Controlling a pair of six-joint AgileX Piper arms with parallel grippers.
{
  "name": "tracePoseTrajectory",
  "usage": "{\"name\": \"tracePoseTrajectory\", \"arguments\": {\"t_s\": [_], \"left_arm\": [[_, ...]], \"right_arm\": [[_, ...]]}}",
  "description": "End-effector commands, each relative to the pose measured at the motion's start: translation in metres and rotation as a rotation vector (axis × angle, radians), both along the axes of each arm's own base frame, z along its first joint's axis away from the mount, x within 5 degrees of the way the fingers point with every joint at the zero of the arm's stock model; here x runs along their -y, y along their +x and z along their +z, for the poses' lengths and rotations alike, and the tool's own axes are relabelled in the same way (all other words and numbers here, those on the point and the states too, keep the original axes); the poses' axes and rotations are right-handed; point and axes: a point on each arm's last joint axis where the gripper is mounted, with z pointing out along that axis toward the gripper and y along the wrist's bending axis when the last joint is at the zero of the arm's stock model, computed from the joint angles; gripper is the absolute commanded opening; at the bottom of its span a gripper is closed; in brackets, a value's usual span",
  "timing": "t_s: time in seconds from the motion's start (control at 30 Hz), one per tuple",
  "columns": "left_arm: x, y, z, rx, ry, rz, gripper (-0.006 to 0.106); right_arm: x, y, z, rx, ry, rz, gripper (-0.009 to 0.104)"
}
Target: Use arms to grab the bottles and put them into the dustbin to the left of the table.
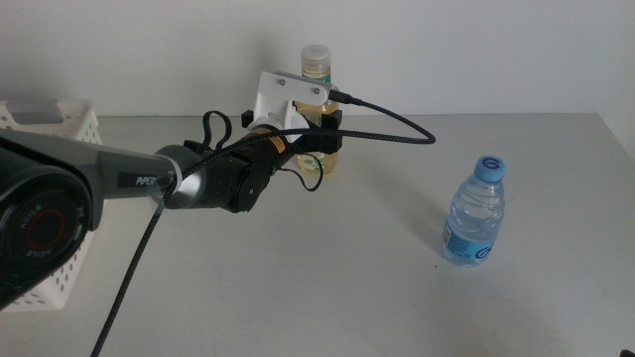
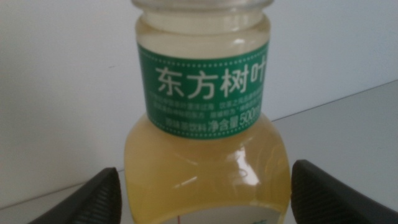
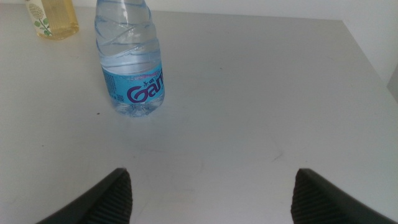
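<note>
Next, my left gripper grabs the pale-yellow tea bottle (image 1: 317, 99) by its broad body (image 1: 328, 161), to drop the bottle into the white dustbin.
A pale-yellow tea bottle (image 1: 317, 99) with a white cap and green label stands at the back of the table (image 1: 327, 288). My left gripper (image 1: 322, 139) is open around its lower body, one jaw close on each side. The left wrist view is filled by the tea bottle (image 2: 205, 124) between the left gripper (image 2: 205, 193). A clear water bottle (image 1: 474, 211) with a blue cap stands upright at the right. In the right wrist view the water bottle (image 3: 130, 62) stands ahead of my right gripper (image 3: 211, 196), which is open and holds nothing. The white basket (image 1: 50, 124) sits at the left edge.
The left arm's cable (image 1: 387, 114) loops out in front of the tea bottle towards the right. A white wall rises behind the table's far edge. The tea bottle (image 3: 53, 18) shows beyond the water bottle in the right wrist view.
</note>
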Motion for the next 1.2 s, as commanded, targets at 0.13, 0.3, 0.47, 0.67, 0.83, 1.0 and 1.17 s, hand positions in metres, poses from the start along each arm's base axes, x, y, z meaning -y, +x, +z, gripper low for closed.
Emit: {"name": "tracePoseTrajectory", "arguments": {"t_s": [0.13,0.3,0.47,0.67,0.83,1.0,1.17], "left_arm": [[0.004,0.012,0.030,0.117,-0.102,0.009,0.094],[0.007,0.017,0.023,0.126,-0.106,0.008,0.094],[0.010,0.024,0.016,0.137,-0.111,0.008,0.093],[0.011,0.026,0.013,0.177,-0.130,0.007,0.086],[0.012,0.026,0.013,0.239,-0.154,0.000,0.072],[0.012,0.026,0.012,0.247,-0.170,-0.001,0.047],[0.012,0.027,0.011,0.208,-0.159,0.001,0.008]], "right_arm": [[0.001,0.000,0.009,0.092,-0.007,-0.011,0.066],[0.001,0.000,0.009,0.092,-0.007,-0.011,0.066],[0.001,0.000,0.009,0.092,-0.007,-0.011,0.066],[0.001,0.000,0.009,0.092,-0.007,-0.011,0.066],[0.001,0.000,0.009,0.092,-0.007,-0.011,0.066],[0.001,0.000,0.009,0.092,-0.007,-0.011,0.066],[0.001,0.000,0.009,0.092,-0.007,-0.011,0.066]]}}
